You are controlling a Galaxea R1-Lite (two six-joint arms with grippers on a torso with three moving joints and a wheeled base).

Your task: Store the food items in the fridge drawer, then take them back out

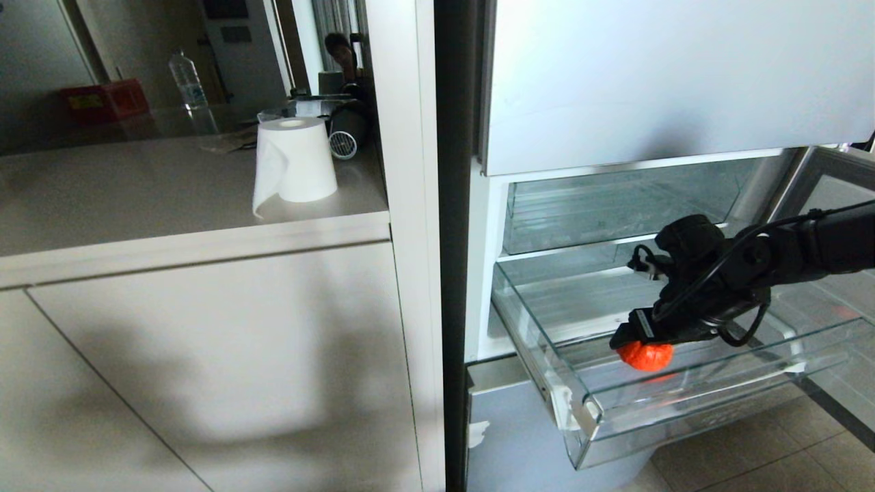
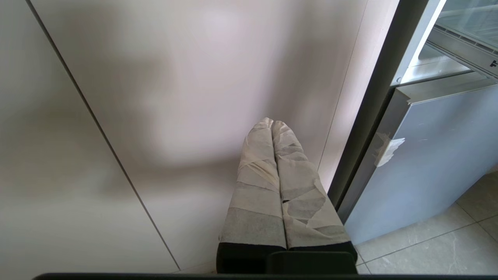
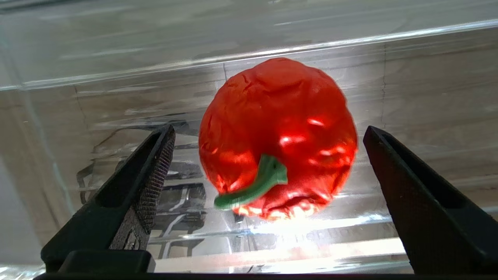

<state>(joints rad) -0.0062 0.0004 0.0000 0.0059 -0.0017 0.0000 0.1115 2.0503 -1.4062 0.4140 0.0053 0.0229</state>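
My right gripper's fingers are on both sides of the orange-red item, low over the drawer's bottom, so it is time to close on the item.
The clear fridge drawer stands pulled out, low in the open fridge. An orange-red ribbed food item with a green stem sits inside it, near the front wall. My right gripper reaches down into the drawer right over the item. In the right wrist view the food item lies between the black fingers of the right gripper, which is open, with a gap on each side. The drawer's clear wall shows behind it. My left gripper is shut and empty, parked by the white cabinet front.
A clear bin sits above the drawer, under the shut upper fridge door. A blue-grey front panel lies below. On the counter to the left are a paper roll, a water bottle and a red box.
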